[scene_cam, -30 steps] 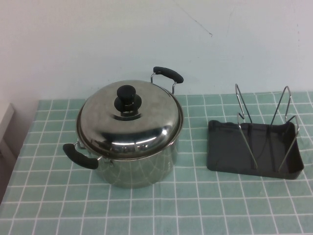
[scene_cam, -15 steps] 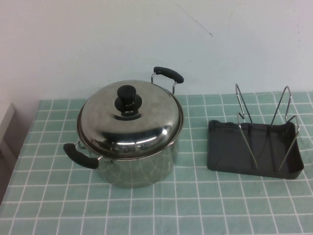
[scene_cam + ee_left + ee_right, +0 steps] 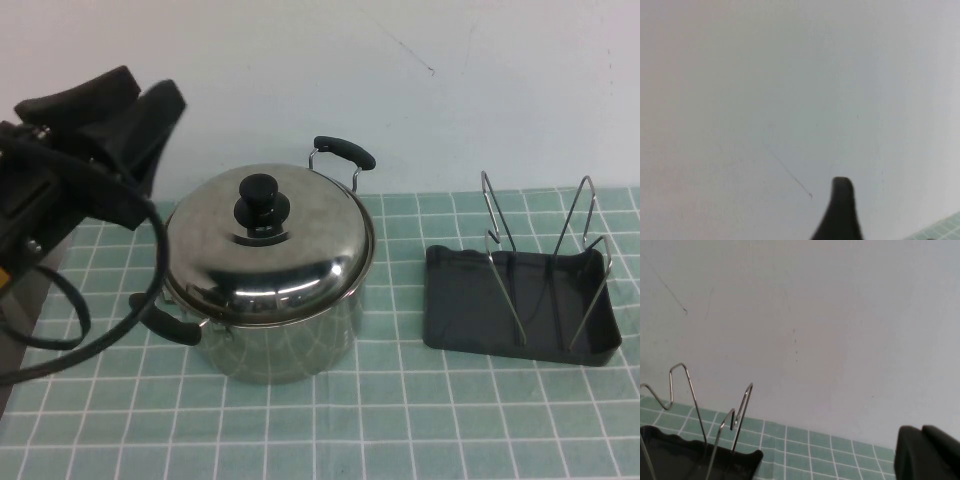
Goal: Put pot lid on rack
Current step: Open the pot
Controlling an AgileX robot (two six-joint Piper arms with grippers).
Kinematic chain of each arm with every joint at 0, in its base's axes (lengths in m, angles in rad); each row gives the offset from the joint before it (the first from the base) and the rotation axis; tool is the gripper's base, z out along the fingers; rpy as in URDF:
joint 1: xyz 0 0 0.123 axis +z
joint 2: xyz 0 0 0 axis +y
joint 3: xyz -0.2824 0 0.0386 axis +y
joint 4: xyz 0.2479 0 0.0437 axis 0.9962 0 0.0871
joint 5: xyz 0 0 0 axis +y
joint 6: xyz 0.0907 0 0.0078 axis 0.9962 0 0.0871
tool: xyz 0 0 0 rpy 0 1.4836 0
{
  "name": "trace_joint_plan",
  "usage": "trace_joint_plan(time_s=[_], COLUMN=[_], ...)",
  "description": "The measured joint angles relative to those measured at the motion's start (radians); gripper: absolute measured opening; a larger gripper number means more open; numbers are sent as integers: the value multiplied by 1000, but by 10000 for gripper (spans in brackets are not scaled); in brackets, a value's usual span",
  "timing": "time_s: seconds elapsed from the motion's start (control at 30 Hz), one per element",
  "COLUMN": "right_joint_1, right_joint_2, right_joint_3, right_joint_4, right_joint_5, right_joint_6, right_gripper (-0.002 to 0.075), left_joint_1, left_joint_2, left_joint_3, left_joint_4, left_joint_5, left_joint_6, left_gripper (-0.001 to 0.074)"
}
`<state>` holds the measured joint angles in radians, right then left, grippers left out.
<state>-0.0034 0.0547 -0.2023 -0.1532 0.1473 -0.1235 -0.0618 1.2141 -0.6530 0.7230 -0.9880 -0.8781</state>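
Observation:
The steel lid spreads wide and domed across the whole pot, so my left gripper should next grab the lid by its narrow black knob (image 3: 259, 193).
The pot lid (image 3: 290, 250), shiny steel with a black knob (image 3: 260, 197), sits on the steel pot (image 3: 290, 340) at the table's middle left. The rack (image 3: 500, 350), a dark grey tray with two upright wire loops (image 3: 495, 215), stands empty to the pot's right and also shows in the right wrist view (image 3: 680, 460). My left gripper (image 3: 150, 88) is raised to the left of the pot, above lid height, open and empty; one of its fingers (image 3: 840, 210) shows against the wall. My right gripper (image 3: 922, 432) is shut and empty, off to the rack's right, outside the high view.
The pot's black handles stick out at front left (image 3: 165, 320) and back right (image 3: 345, 152). The left arm's black cable (image 3: 90, 340) loops beside the front-left handle. A white wall (image 3: 450, 90) stands close behind the green tiled table (image 3: 400, 420).
My left arm has come into the high view from the left; its gripper is now raised beside the pot. The pot, lid and rack have not moved.

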Motion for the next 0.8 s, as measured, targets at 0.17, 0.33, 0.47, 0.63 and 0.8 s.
trace_joint_plan(time_s=[0.17,0.33,0.47,0.63,0.8], right_joint_1=[0,0,0,0,0], right_joint_2=[0,0,0,0,0], right_joint_3=[0,0,0,0,0], right_joint_4=[0,0,0,0,0], right_joint_5=[0,2,6,6,8], right_joint_6=[-4,-6,-8,-11,-11], right_gripper=[-1,-1,-1,-1,-1], left_joint_1=[-48,-132,-164,-167,-167], left_joint_2=[150,281,359,434,492], left_joint_3=[-89,-144,-151,-151,-152], left_joint_4=[60,52,-13,-90,-145], left_joint_5=[28,70,84,89,87], left_joint_6=[-2,63,162,215,224], left_gripper=[640,687,692,692,692])
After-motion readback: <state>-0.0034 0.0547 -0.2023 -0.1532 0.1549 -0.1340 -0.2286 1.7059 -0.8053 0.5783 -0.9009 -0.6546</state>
